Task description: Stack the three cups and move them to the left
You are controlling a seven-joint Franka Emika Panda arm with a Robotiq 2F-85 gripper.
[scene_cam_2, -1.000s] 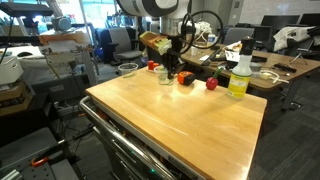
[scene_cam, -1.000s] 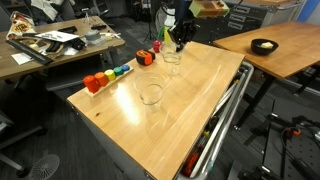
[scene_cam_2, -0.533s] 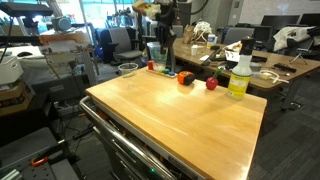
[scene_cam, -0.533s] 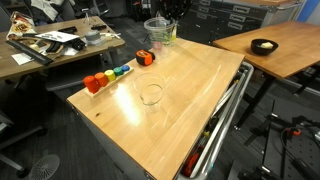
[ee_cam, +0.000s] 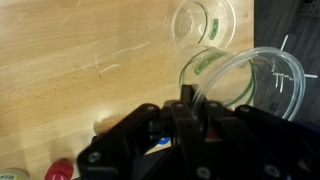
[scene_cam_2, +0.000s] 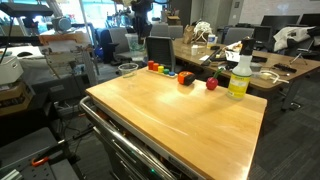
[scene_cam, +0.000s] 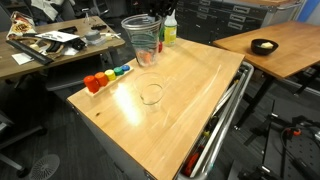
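Observation:
My gripper keeps hold of the lifted cup for now, since it is high and off to the side of the standing clear cup and would fall beside it.
My gripper [ee_cam: 190,100] is shut on the rim of a clear cup [ee_cam: 262,85] and holds it high above the wooden table [scene_cam: 190,110]. The lifted cup shows in both exterior views [scene_cam: 142,40] [scene_cam_2: 160,52]. A second rim inside it suggests a nested cup, but I cannot tell for sure. Another clear cup stands upright and alone on the table [scene_cam: 151,94] [ee_cam: 205,20], apart from the gripper. The gripper itself is mostly cut off at the top of both exterior views.
Coloured blocks [scene_cam: 97,82] line the table's far edge, with red ones [scene_cam_2: 185,77] near the lifted cup. A bottle with a yellow-green label [scene_cam_2: 238,75] stands at the back edge. A black bowl [scene_cam_2: 128,69] sits beyond the table corner.
The gripper has risen from the table's far edge with the cup in it, carrying it upward and sideways along the row of blocks. The lone cup has not moved.

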